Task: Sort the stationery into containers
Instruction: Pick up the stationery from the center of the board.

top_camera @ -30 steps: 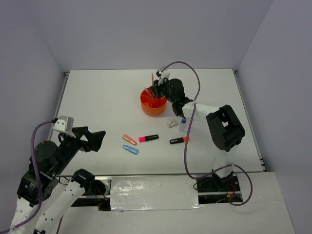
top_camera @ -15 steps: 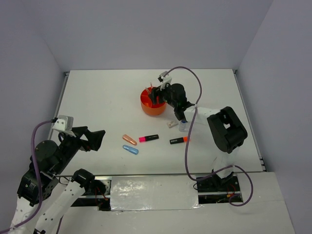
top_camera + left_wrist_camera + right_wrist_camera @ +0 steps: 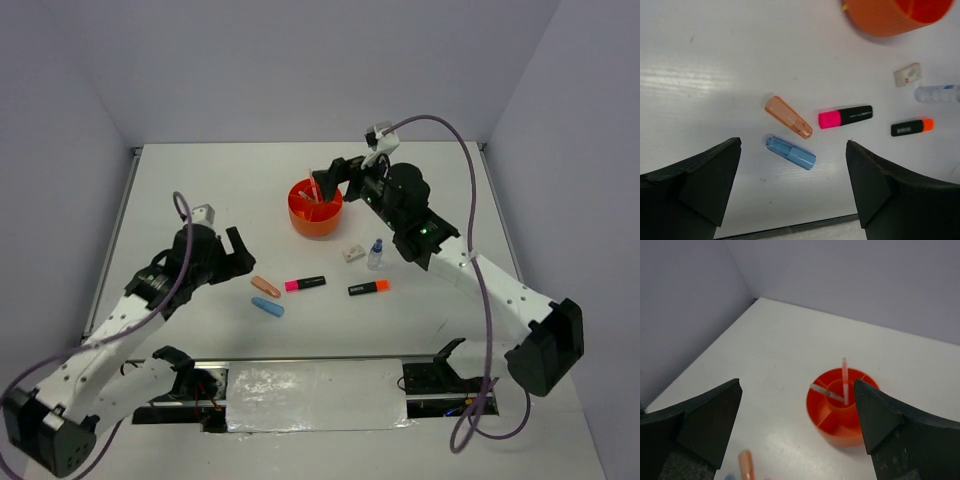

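Note:
The orange capsule is to be sorted upright into the orange tub (image 3: 315, 210), so the robot's left gripper should next grab the orange capsule by its far end (image 3: 265, 286).
The orange tub (image 3: 315, 210) holds a pink pen (image 3: 844, 380) and a grey pen (image 3: 826, 391), both leaning in its central cup. My right gripper (image 3: 335, 180) hovers open up to the right of the tub (image 3: 840, 412), holding nothing. My left gripper (image 3: 236, 250) hangs open above the orange capsule (image 3: 788, 117) and blue capsule (image 3: 790, 152). To their right lie the pink-ended highlighter (image 3: 845, 116), the orange-ended highlighter (image 3: 912, 127), the white eraser (image 3: 908, 74) and the small bottle (image 3: 937, 93).
The loose items lie in a row across the middle of the white table (image 3: 200, 190), between the tub and the near edge (image 3: 320, 358). Grey walls close the table at the back and sides.
My right gripper has opened and drawn back up from the tub, leaving the pink pen standing in the cup. My left arm has swung out from the near left to over the capsules.

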{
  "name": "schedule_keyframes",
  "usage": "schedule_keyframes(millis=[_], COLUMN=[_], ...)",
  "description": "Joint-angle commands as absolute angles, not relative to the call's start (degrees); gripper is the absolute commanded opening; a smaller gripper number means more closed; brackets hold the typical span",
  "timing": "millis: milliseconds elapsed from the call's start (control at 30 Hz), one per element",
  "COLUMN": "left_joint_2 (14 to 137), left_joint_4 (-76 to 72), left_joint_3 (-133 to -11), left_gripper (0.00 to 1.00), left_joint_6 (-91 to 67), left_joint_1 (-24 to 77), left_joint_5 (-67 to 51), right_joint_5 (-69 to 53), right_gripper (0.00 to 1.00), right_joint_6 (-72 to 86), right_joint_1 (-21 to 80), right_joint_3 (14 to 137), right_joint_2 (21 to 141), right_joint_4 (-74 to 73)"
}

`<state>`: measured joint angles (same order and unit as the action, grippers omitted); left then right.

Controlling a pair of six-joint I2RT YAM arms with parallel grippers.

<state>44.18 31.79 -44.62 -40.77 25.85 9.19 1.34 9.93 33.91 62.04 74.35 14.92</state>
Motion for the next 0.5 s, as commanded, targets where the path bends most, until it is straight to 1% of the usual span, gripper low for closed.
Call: schedule_keyframes(millis=[0,33,100,200,267,400,467], left_joint_2=[51.4,54.0,56.2,59.8,61.4,69.3,72.1], left_joint_4=[28.0,27.6,27.9,30.4,30.9,33.7,38.4], left_joint_3=[-43.9,-43.8,-43.7,-43.3,-43.5,-46.7,-48.8], left_gripper=[0.98,0.98,0.98,0.95,0.93,0.92,0.88], left_joint_6=[-51.6,-55.1,-59.0,-69.7,-73.0,-79.8,-83.0], left_joint_1=[27.2,27.5,28.8,30.1,30.8,31.5,31.6], left_joint_5=[12.4,13.5,17.4,21.8,23.5,25.7,26.6], right_joint_5=[11.0,12.9,13.6,12.1,11.5,10.3,10.5], right_gripper=[1.0,1.0,1.0,1.0,1.0,1.0,1.0], right_joint_6=[14.3,15.1,17.2,18.9,20.0,20.7,20.3], right_joint_1=[39.3,41.2,42.9,44.6,45.3,45.4,45.4], right_joint_3=[64.4,64.0,60.9,56.2,52.6,49.8,49.9], right_joint_2=[70.1,69.2,66.0,62.4,59.9,57.5,57.5], right_joint_4=[-6.5,-11.0,-14.2,-15.3,-14.5,-12.6,-13.1])
